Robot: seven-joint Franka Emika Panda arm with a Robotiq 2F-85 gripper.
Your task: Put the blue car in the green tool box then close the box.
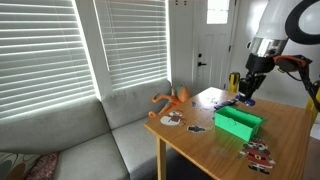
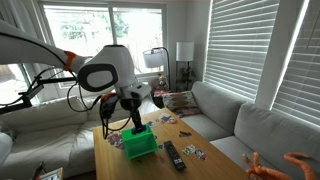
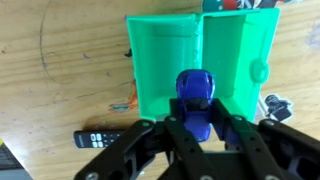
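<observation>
The blue car hangs over the fold between the box's halves and would fall short, so my gripper should keep holding it.
In the wrist view my gripper (image 3: 196, 122) is shut on the blue car (image 3: 196, 92), a small dark-blue toy with its nose pointing away from me. It hangs just above the green tool box (image 3: 165, 60), which lies open with its lid (image 3: 240, 50) folded out to the right. In both exterior views the gripper (image 1: 247, 97) (image 2: 134, 122) hovers a little above the green tool box (image 1: 238, 122) (image 2: 140, 143) on the wooden table (image 1: 200, 145). The car can be seen there too, under the gripper.
A black remote (image 3: 100, 137) (image 2: 174, 155) lies on the table beside the box. An orange long-limbed toy figure (image 1: 172, 100) sits at the table's edge by the grey sofa (image 1: 90, 140). Red-and-white flat pieces (image 1: 258, 152) lie near the front edge.
</observation>
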